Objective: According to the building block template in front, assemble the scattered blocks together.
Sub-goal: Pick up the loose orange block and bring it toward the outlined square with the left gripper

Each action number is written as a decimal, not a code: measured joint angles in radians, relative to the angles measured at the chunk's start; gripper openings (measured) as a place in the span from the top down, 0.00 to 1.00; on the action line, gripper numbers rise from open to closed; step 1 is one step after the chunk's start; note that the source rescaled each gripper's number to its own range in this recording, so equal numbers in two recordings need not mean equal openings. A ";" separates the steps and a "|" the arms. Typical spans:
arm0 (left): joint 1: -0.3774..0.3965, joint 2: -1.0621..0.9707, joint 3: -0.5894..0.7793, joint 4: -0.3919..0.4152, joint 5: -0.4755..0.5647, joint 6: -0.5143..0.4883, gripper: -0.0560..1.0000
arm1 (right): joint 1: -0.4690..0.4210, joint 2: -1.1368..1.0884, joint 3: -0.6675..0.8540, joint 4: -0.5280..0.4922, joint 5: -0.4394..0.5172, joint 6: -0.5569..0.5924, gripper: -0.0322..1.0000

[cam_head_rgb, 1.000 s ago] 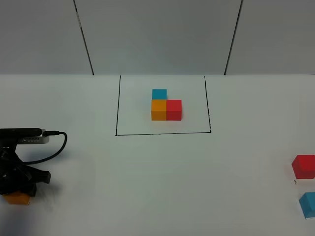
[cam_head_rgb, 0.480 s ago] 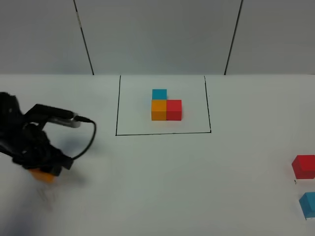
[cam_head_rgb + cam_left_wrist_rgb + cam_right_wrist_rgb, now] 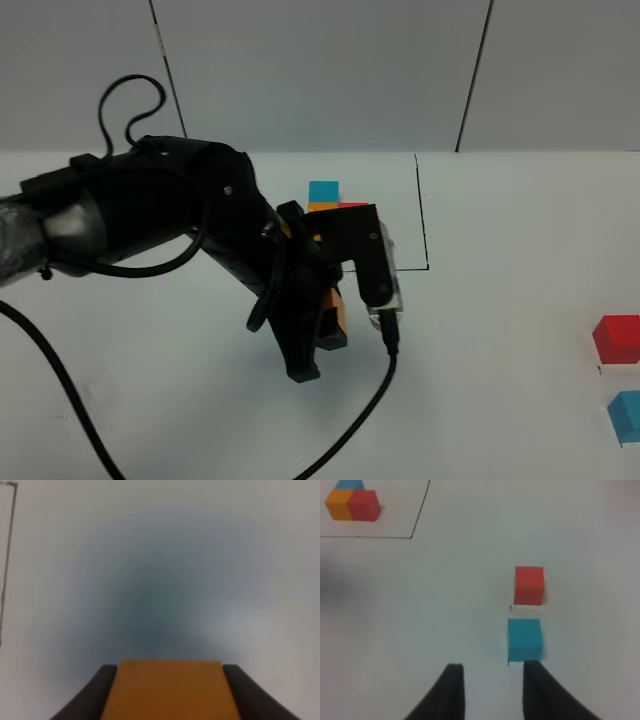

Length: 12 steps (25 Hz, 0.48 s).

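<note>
The orange cube in my left gripper is still well above the white tabletop, so it is too early to release. The cube comes down first, then my left gripper releases it.
My left gripper [image 3: 322, 338] is shut on the scattered orange cube [image 3: 335, 308] and holds it over the table just in front of the black-lined frame [image 3: 421, 215]. In the left wrist view the orange cube [image 3: 170, 690] sits between the dark fingers [image 3: 95, 696]. My left arm hides most of the template; its blue cube [image 3: 323, 190] shows. The template [image 3: 352, 502] shows in the top left corner of the right wrist view. The scattered red cube [image 3: 616, 338] and light blue cube [image 3: 626, 415] lie at the far right. My right gripper [image 3: 492, 690] is open, empty, well above the table, short of the blue cube [image 3: 524, 639], with the red cube [image 3: 529, 584] beyond.
The left arm's black cable [image 3: 350, 420] trails across the table toward the front edge. The red and blue cubes lie close to the table's right edge in the exterior view. A grey panelled wall [image 3: 320, 70] stands behind the table.
My left arm has swung from the far left to the middle of the table, carrying the orange cube with it, and now covers much of the frame. The red and blue cubes have not moved.
</note>
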 joint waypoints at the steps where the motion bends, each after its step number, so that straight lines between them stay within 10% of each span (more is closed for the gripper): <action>1: -0.007 0.018 -0.015 0.001 0.019 -0.005 0.95 | 0.000 0.000 0.000 0.000 0.000 0.000 0.97; 12: -0.017 0.171 -0.060 0.157 0.157 -0.072 0.95 | 0.000 0.000 0.000 0.000 0.000 0.000 0.97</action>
